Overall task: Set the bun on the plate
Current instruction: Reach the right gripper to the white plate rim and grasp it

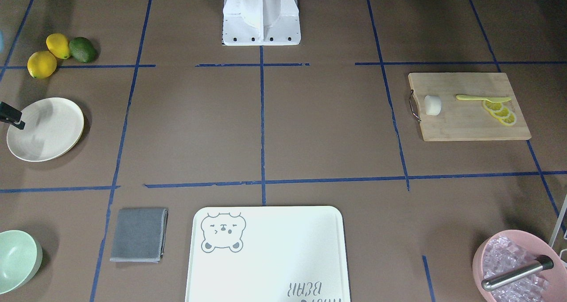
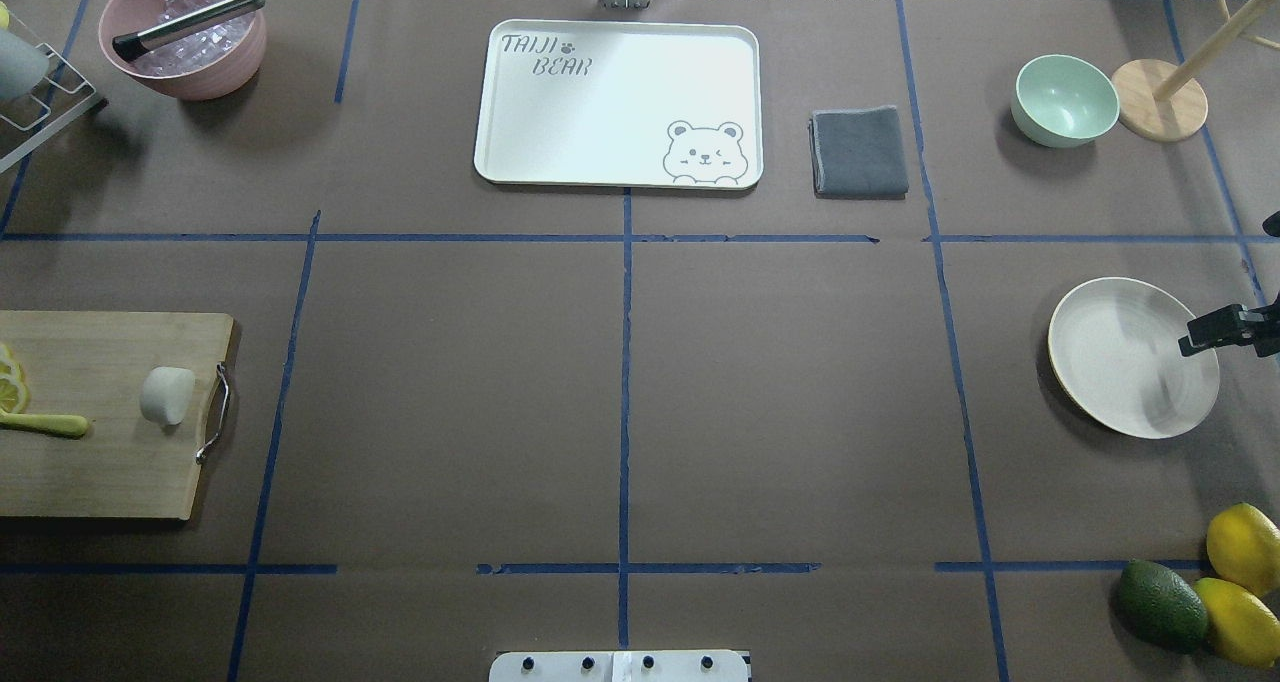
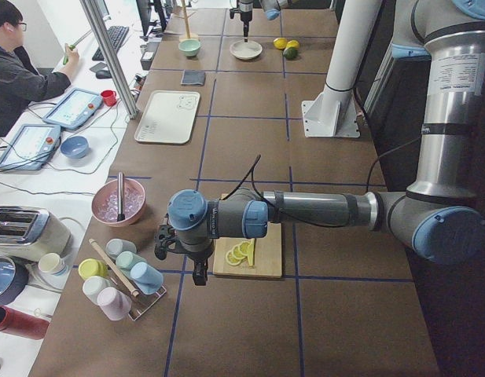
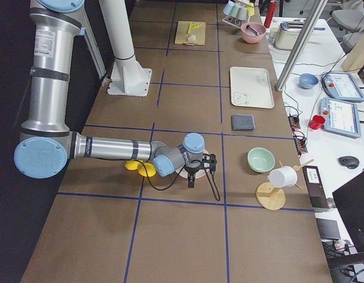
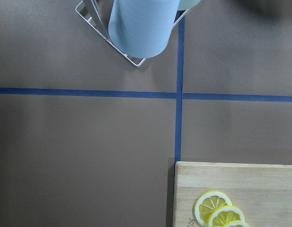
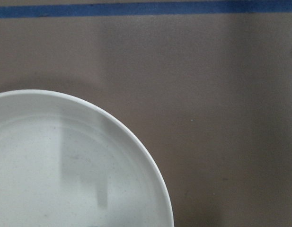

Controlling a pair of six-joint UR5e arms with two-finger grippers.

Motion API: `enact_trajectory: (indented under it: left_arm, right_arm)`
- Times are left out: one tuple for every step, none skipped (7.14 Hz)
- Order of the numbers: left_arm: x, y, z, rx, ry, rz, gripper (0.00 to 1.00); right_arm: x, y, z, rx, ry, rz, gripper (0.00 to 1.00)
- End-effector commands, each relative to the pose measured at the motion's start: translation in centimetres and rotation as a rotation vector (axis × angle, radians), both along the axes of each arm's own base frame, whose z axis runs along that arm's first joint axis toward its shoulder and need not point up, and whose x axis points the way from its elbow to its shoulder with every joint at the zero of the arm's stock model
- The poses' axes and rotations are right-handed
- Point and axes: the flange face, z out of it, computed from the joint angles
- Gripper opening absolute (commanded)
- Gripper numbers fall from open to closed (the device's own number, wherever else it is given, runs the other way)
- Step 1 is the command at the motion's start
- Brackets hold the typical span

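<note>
My right gripper grabs the cream plate by its rim (image 1: 44,99) next, to set it out ready for the bun (image 1: 432,105).
The small white bun (image 2: 167,395) lies on a wooden cutting board (image 2: 110,462) at the table's left end, beside lemon slices (image 1: 500,111) and a yellow knife (image 1: 482,98). The round cream plate (image 2: 1133,357) sits bare at the right end, its rim crossing the lower left of the right wrist view (image 6: 65,165). My right gripper (image 2: 1197,341) hovers over the plate's outer rim with its fingers spread in the exterior right view (image 4: 199,172), holding nothing. My left gripper (image 3: 204,261) hangs beyond the board's far end near the cup rack, away from the bun. It is open.
Two lemons and an avocado (image 2: 1162,605) lie near the plate. A mint bowl (image 2: 1066,100), a wooden stand (image 2: 1160,100), a grey cloth (image 2: 859,151) and the bear tray (image 2: 520,152) line the far side. A pink ice bowl (image 2: 185,72) and a cup rack (image 5: 136,28) stand far left.
</note>
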Motion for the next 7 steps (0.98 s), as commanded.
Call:
enact_trajectory:
  left_arm:
    - [0.0, -0.01, -0.03, 0.001, 0.0, 0.0, 1.0]
    - [0.0, -0.02, -0.11, 0.003, 0.0, 0.0, 1.0]
    - [0.0, -0.02, -0.11, 0.003, 0.0, 0.0, 1.0]
    - [0.0, -0.02, -0.11, 0.003, 0.0, 0.0, 1.0]
    - [0.0, -0.02, -0.11, 0.004, 0.0, 0.002, 1.0]
    - [0.0, -0.02, -0.11, 0.005, 0.0, 0.003, 1.0]
    - [0.0, -0.02, -0.11, 0.005, 0.0, 0.003, 1.0]
  right_arm:
    - [-0.41, 0.25, 1.13, -0.017, 0.008, -0.011, 0.98]
    - [-0.41, 0.28, 1.27, -0.019, 0.007, -0.011, 0.94]
    - [-0.39, 0.31, 1.44, -0.023, 0.009, -0.011, 0.83]
    - [-0.59, 0.4, 1.51, -0.025, 0.009, -0.017, 0.8]
    - [-0.79, 0.46, 1.49, -0.025, 0.008, -0.02, 0.73]
    - [-0.9, 0.43, 1.43, -0.026, 0.007, -0.022, 0.64]
    - [-0.9, 0.42, 1.41, -0.024, 0.006, -0.022, 0.42]
